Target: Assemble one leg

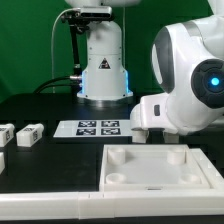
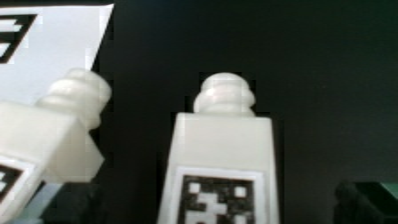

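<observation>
The gripper grabs the white leg by its tagged body next, which leaves the leg's rounded peg end free to enter a corner socket.
In the wrist view a white leg with a rounded peg end and a black-and-white tag on its face lies between my gripper's dark fingers. One fingertip stands to one side of the leg with a gap. The jaws are open and do not touch the leg. A second leg lies tilted beside it. In the exterior view the ends of both of these legs show below the arm's hand. Two more legs lie at that view's left.
The marker board lies mid-table, and its corner shows in the wrist view. A large white square tray-like panel with round corner sockets lies at the front. The robot base stands behind.
</observation>
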Controlling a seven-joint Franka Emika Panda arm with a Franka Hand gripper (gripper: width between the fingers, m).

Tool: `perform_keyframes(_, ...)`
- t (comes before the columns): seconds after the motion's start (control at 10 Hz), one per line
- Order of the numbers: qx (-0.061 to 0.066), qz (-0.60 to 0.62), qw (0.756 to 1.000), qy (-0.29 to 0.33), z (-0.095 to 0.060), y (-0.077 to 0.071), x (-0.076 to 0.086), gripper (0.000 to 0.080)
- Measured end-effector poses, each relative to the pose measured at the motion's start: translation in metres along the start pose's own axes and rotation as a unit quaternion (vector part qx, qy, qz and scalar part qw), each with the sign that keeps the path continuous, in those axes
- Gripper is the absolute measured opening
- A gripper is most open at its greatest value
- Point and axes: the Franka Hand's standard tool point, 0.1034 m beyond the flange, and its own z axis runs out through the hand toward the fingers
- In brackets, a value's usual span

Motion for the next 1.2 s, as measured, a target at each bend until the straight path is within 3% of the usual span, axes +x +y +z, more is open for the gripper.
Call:
perform_keyframes(0.3,0.0,-0.005,1.0,0.0,-0.0006,0.0007,-0.0001,0.0619)
perform_keyframes(0.4,0.0,-0.005,1.0,0.0,-0.0006,0.0005,-0.0001,0.0441)
perform_keyframes(0.5,0.0,-0.005,1.0,0.0,-0.0006,0.0004,-0.0001,0.0441)
perform_keyframes(0.6,0.0,-0.005,1.0,0.0,-0.0005,0.0004,-0.0001,0.0284)
perform_keyframes(1.2,0.0,-0.005,1.0,0.0,-0.0005,0.0004,-0.0001,0.0286)
